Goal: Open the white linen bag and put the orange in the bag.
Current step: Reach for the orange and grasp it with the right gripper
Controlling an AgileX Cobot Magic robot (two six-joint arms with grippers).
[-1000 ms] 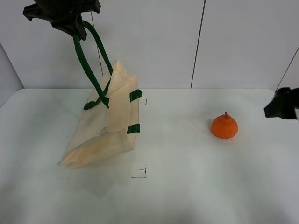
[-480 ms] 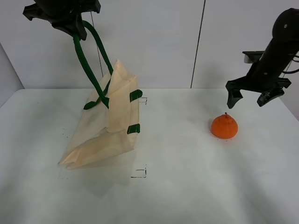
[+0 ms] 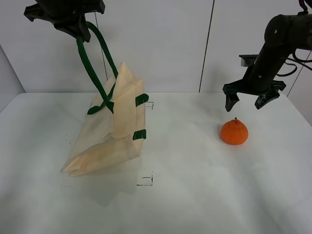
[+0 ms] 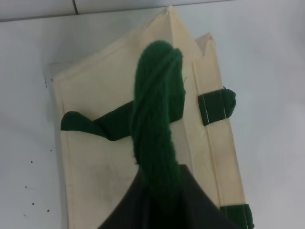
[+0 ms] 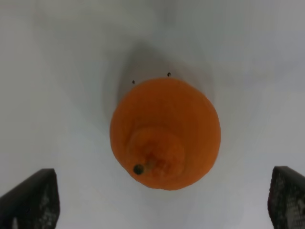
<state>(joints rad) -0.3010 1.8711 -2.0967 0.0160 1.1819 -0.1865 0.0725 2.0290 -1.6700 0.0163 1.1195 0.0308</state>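
The orange bulges wide at its base (image 3: 234, 139), so the robot's right gripper should next grab the orange by its narrower stem end (image 3: 235, 124) to put it in the bag.
The white linen bag (image 3: 111, 136) hangs on the left, its bottom resting on the table, lifted by a dark green handle (image 3: 92, 63). My left gripper (image 3: 73, 22), high at the top left, is shut on that handle (image 4: 157, 129); the bag's cream body (image 4: 105, 162) spreads below it. The orange (image 3: 234, 132) sits on the table at the right, stem bump up. My right gripper (image 3: 246, 100) hovers open just above and behind the orange, apart from it. In the right wrist view the orange (image 5: 165, 133) lies between the two dark fingertips (image 5: 31, 198).
The white table (image 3: 195, 195) stretches out around both things, with small black corner marks (image 3: 146, 181) near the bag. A pale wall with dark vertical seams (image 3: 207, 46) stands behind.
My right arm has swung in from the right edge to a spot above the orange, jaws wide. The left gripper and the bag have not moved.
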